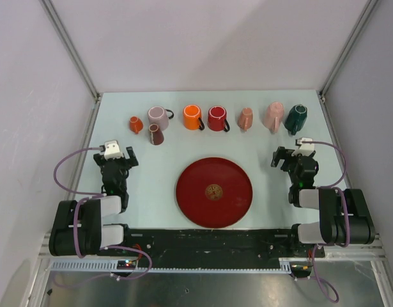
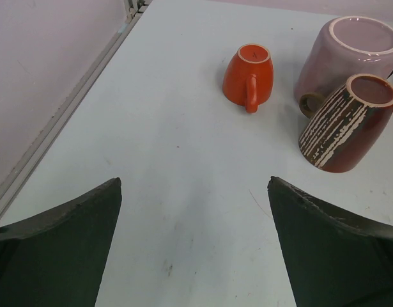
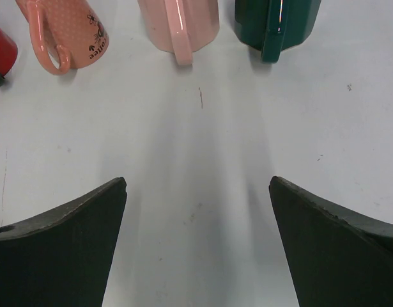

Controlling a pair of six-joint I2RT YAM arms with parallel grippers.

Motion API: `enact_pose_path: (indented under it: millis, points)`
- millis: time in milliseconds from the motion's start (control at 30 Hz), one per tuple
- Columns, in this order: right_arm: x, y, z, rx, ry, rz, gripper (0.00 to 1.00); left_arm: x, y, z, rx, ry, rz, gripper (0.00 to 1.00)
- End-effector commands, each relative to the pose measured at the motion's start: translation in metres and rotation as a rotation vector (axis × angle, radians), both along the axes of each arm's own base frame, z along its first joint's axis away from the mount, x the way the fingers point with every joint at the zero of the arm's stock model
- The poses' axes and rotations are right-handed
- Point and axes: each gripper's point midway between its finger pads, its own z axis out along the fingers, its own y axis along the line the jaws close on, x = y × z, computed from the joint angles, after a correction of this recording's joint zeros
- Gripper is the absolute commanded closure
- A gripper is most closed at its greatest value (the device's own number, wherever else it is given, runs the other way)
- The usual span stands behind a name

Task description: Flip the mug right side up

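My left gripper takes hold of the small orange mug's handle (image 1: 137, 131) (image 2: 252, 95) next, so the mug's body stays free for my right gripper to set the mug upright.
A row of mugs stands across the back of the table. The small orange mug (image 1: 136, 125) at the left end stands upside down, base up, handle toward me in the left wrist view (image 2: 248, 75). Beside it stand a lilac mug (image 2: 346, 57) and a brown striped mug (image 2: 346, 121), both base up. My left gripper (image 1: 121, 158) is open and empty, well short of the orange mug (image 2: 195, 192). My right gripper (image 1: 287, 157) is open and empty (image 3: 197, 188), short of the pink mug (image 3: 178, 22) and dark green mug (image 3: 276, 22).
An orange mug (image 1: 192, 117), a red mug (image 1: 216, 118) and a pink dotted mug (image 1: 246, 118) fill the middle of the row. A large red plate (image 1: 196, 204) lies at the table's centre between the arms. Frame posts and walls bound the table.
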Motion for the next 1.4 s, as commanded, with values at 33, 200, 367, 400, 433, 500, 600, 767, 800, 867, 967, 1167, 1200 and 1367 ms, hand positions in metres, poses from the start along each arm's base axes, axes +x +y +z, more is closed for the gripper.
enact_pose_path:
  millis: [33, 200, 367, 400, 433, 500, 600, 767, 800, 867, 967, 1167, 1200, 1367]
  points:
    - [0.011, -0.005, 0.028, -0.023, -0.098, -0.019, 0.00, 0.006, 0.008, 0.026, -0.005, -0.091, 0.038, 0.00]
    - [0.016, -0.015, 0.049, -0.012, -0.049, -0.081, 0.01, 0.009, -0.001, 0.027, 0.009, -0.053, -0.019, 0.00]
    - [0.024, 0.001, 0.083, 0.049, -0.002, -0.003, 0.00, 0.029, -0.018, 0.070, 0.037, 0.185, -0.174, 0.00]
    - [0.026, 0.006, 0.091, 0.068, 0.002, 0.019, 0.00, 0.028, -0.017, 0.078, 0.024, 0.265, -0.176, 0.00]
    - [0.028, 0.011, 0.100, 0.087, -0.001, 0.036, 0.01, 0.030, -0.020, 0.079, 0.003, 0.335, -0.208, 0.00]
    - [0.029, 0.020, 0.112, 0.127, 0.002, 0.055, 0.01, 0.030, -0.021, 0.078, -0.037, 0.480, -0.232, 0.09]
    - [0.029, 0.033, 0.126, 0.155, -0.009, 0.079, 0.01, 0.036, -0.016, 0.073, -0.085, 0.673, -0.212, 0.22]
    - [0.026, 0.061, 0.146, 0.153, -0.063, 0.138, 0.01, 0.072, -0.014, 0.046, -0.080, 0.822, -0.177, 0.33]
    - [0.026, 0.065, 0.149, 0.154, -0.071, 0.144, 0.00, 0.082, -0.016, 0.039, -0.068, 0.842, -0.171, 0.34]
    - [0.025, 0.073, 0.153, 0.158, -0.082, 0.159, 0.01, 0.100, -0.018, 0.028, -0.053, 0.867, -0.154, 0.34]
    - [0.021, 0.082, 0.154, 0.163, -0.077, 0.171, 0.01, 0.127, -0.017, 0.012, -0.060, 0.888, -0.126, 0.35]
    - [0.011, 0.079, 0.155, 0.143, -0.061, 0.133, 0.01, 0.167, -0.019, -0.014, -0.004, 0.939, -0.145, 0.37]
    - [0.009, 0.076, 0.156, 0.135, -0.063, 0.120, 0.01, 0.172, -0.019, -0.019, 0.005, 0.953, -0.149, 0.37]
    - [0.002, 0.063, 0.171, 0.091, -0.104, 0.068, 0.01, 0.175, -0.014, -0.045, 0.021, 1.035, -0.123, 0.47]
